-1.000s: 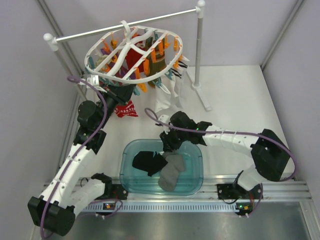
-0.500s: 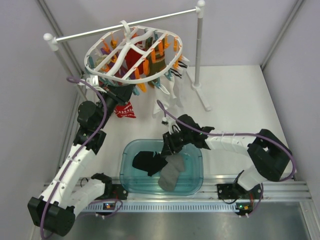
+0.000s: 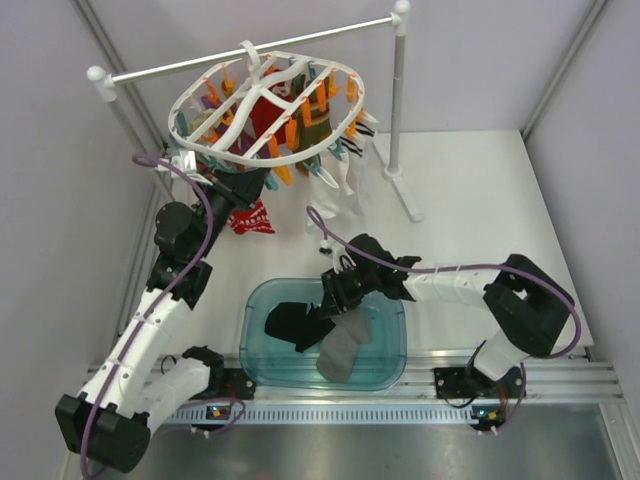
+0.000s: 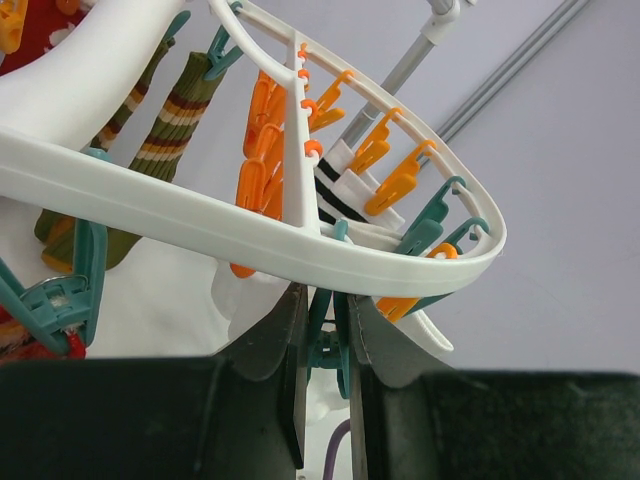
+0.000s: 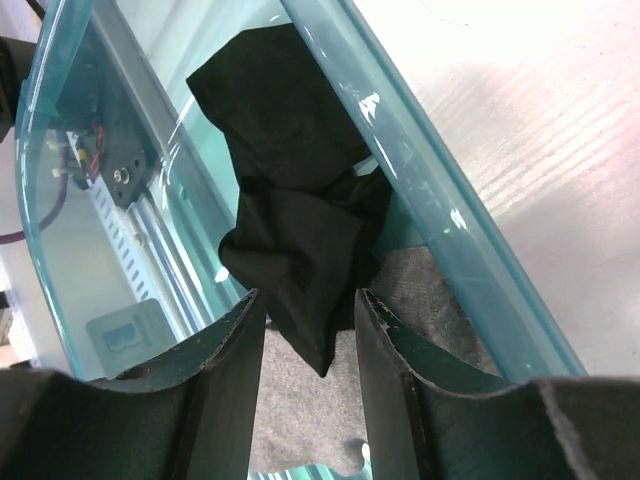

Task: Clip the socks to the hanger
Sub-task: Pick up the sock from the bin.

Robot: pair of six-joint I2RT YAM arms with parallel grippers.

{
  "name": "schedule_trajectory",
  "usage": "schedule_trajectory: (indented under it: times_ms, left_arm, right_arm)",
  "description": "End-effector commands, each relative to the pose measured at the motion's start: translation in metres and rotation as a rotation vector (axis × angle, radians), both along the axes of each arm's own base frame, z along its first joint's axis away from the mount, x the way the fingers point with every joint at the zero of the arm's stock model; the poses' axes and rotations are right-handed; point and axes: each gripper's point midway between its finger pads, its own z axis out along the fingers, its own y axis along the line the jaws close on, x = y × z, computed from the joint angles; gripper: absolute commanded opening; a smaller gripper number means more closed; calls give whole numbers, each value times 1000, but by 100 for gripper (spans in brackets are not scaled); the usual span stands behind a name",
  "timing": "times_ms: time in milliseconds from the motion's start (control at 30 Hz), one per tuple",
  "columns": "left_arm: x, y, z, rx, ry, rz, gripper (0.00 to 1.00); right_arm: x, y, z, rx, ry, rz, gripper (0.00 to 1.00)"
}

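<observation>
The black sock should be grabbed next by its tip (image 3: 328,323) with my right gripper. That tip can then be clipped to the hanger (image 3: 265,110), and the rest of the sock will hang free.
The white oval hanger (image 3: 265,110) hangs from the rail with orange and teal clips and several socks on it. Its rim fills the left wrist view (image 4: 200,215). My left gripper (image 3: 232,183) sits under the hanger's front-left edge, shut on a teal clip (image 4: 325,350). A bunched black sock (image 3: 295,325) lies in the teal bin (image 3: 262,375); I cannot tell whether it is one sock or two. My right gripper (image 3: 335,300) is open just above it. In the right wrist view its fingers (image 5: 240,350) straddle the tip of the black sock (image 5: 300,230).
A grey sock (image 3: 345,345) lies in the bin beside the black one, also under my right gripper (image 5: 300,410). A red patterned sock (image 3: 252,218) hangs near the left arm. The white rail post and foot (image 3: 400,185) stand at the back right.
My right gripper has moved down and toward me from the bin's far rim to over the black sock. The left arm has not moved.
</observation>
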Motion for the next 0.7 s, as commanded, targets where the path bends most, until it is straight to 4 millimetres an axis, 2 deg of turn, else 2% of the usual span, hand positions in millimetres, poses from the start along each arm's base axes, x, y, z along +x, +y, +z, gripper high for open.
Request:
schedule_trajectory:
  times_ms: [0,233,533,600,633,667]
  left_arm:
    - [1,6,-9,-8,32,29,0]
    - [0,8,-13,-4,38,39,0]
    - [0,9,-12,-1,37,41,0]
    - [1,8,-13,0,38,40,0]
    - [0,7,-13,2,37,37,0]
    - [1,8,-13,3,39,37,0]
  right_arm:
    - [-3,4,-3,-4,-32,-5,41]
    - [-17,11,-5,18,1,41,38]
    - [-18,7,-18,-17,14,36,37]
    - [-18,7,-17,-16,11,38,26]
    - [-17,6,-17,-19,5,38,15]
    - [-15,7,-14,-19,-8,36,11]
